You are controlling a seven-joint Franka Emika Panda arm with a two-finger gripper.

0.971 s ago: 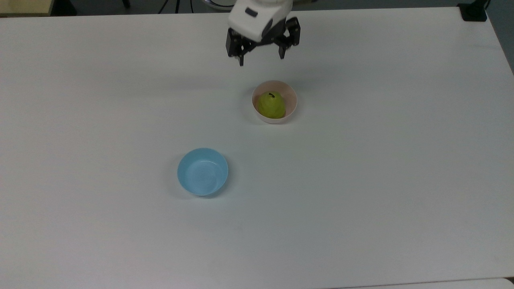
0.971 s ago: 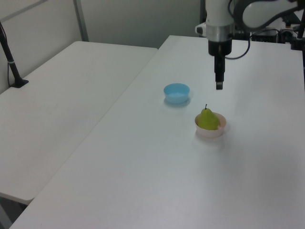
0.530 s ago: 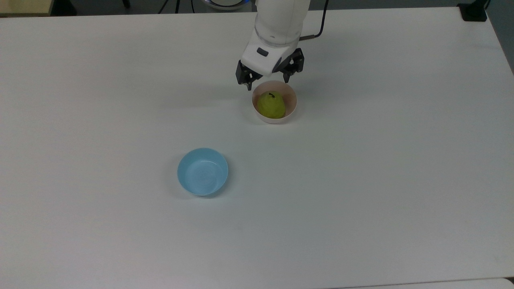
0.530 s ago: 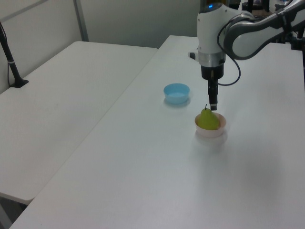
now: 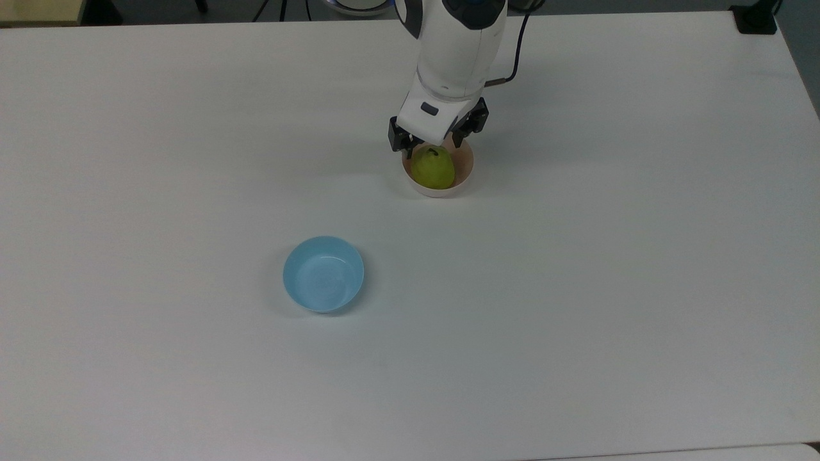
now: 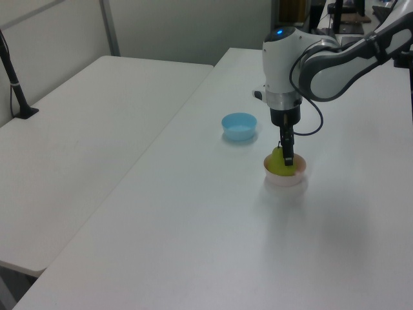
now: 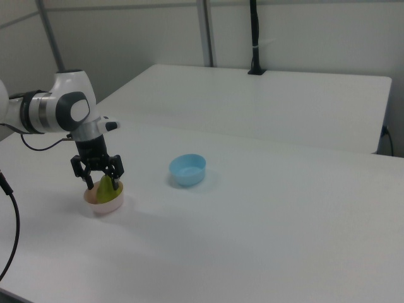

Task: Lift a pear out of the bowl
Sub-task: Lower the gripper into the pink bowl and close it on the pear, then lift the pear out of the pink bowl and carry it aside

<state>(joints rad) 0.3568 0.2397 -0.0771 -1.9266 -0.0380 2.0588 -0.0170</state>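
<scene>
The gripper needs to pick the pear out of the pale pink bowl (image 6: 284, 178) next, so it should first grab the pear by its upper part (image 6: 278, 154).
A yellow-green pear (image 5: 434, 169) with a dark stem stands in the pale pink bowl (image 5: 467, 171) near the table's far middle in the top view. My gripper (image 5: 430, 147) is open and lowered over the bowl, one black finger on each side of the pear's upper part. In the right view the fingers (image 7: 88, 179) straddle the pear (image 7: 104, 187) just above the bowl's (image 7: 105, 204) rim. From the left view the gripper (image 6: 288, 158) hangs in front of the pear (image 6: 277, 162), which sits in the bowl (image 6: 284, 178).
A light blue bowl (image 5: 323, 274) (image 6: 239, 125) (image 7: 187, 169) stands apart from the pink one on the white table (image 5: 576, 288). A second white table (image 6: 90, 129) with a black post (image 6: 13, 71) stands alongside. A black clamp (image 5: 756, 19) sits at a far corner.
The arm has come down and toward the pink bowl. The open fingers, earlier above and behind the bowl, now flank the pear. Pear and bowls have not moved.
</scene>
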